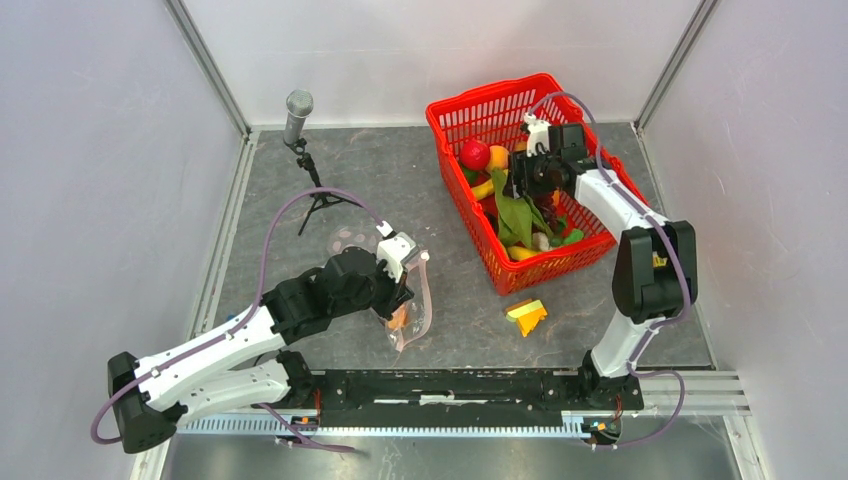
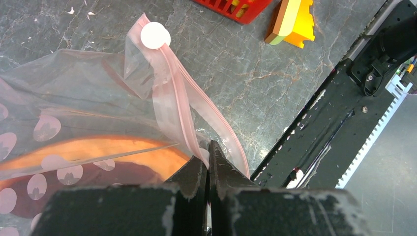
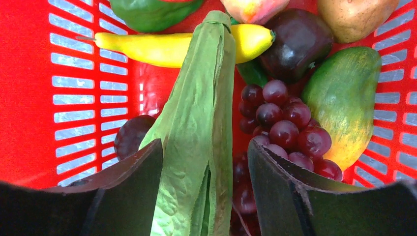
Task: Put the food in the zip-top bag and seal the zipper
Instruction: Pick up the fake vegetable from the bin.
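My right gripper grips the green leafy vegetable across its middle (image 1: 512, 211) next, its narrow end pointing ahead, so that end enters the zip-top bag (image 1: 418, 285) first.
The zip-top bag (image 1: 418, 285) hangs from my left gripper (image 1: 402, 303), clear with pink dots. In the left wrist view my left gripper (image 2: 209, 156) is shut on the pink zipper (image 2: 169, 98) at the bag's (image 2: 74, 93) mouth edge. An orange food piece (image 2: 98, 152) lies inside the bag. My right gripper (image 1: 522, 182) is down in the red basket (image 1: 470, 110). In the right wrist view my right gripper (image 3: 205, 147) is open, with a green leafy vegetable (image 3: 196, 113) between the fingers. Purple grapes (image 3: 285, 123), a yellow pepper (image 3: 147, 46) and a green mango (image 3: 344, 98) lie beside it.
A yellow-and-orange block (image 1: 526, 316) lies on the table in front of the basket. A microphone on a small tripod (image 1: 298, 105) stands at the back left. The black rail (image 1: 450, 385) runs along the near edge.
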You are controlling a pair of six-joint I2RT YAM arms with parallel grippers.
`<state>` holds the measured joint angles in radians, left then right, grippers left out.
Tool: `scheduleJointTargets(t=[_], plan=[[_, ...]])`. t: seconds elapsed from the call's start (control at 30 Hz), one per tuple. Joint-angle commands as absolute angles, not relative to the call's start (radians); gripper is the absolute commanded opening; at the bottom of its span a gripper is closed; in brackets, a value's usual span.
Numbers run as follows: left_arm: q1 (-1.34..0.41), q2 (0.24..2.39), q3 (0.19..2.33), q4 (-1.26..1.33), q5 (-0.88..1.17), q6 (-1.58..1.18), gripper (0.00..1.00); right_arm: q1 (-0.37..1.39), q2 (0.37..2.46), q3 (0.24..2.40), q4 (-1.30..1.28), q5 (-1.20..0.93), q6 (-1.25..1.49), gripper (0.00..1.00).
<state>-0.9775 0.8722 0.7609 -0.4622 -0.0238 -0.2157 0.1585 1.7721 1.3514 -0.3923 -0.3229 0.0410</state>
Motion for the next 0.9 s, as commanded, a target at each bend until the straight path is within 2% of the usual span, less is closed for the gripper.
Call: scheduleJointTargets(t=[0.0, 0.47, 0.53, 0.6, 0.67, 0.73, 0.87], plan=[[-0.978, 0.863, 0.761, -0.419, -0.02, -0.238, 0.02, 0.205, 1.744, 1.402, -0.431, -0.199, -0.034, 0.69], [-0.979, 0.869, 0.76, -0.415, -0.014, -0.244, 0.02, 0.294, 1.772, 1.344, -0.543, -0.103, -0.098, 0.73], [-0.978, 0.87, 0.761, -0.414, -0.014, -0.245, 0.02, 0.294, 1.756, 1.342, -0.531, -0.066, -0.091, 0.64], [-0.977, 0.867, 0.761, -0.416, -0.014, -0.245, 0.02, 0.294, 1.683, 1.299, -0.461, -0.062, -0.077, 0.44], [-0.978, 0.864, 0.761, -0.419, -0.016, -0.245, 0.02, 0.295, 1.622, 1.294, -0.418, -0.089, -0.065, 0.39], [-0.979, 0.859, 0.763, -0.423, -0.021, -0.245, 0.02, 0.295, 1.566, 1.309, -0.401, -0.104, -0.058, 0.29], [-0.978, 0.835, 0.756, -0.428, -0.033, -0.251, 0.02, 0.288, 1.433, 1.295, -0.337, -0.074, -0.021, 0.28]])
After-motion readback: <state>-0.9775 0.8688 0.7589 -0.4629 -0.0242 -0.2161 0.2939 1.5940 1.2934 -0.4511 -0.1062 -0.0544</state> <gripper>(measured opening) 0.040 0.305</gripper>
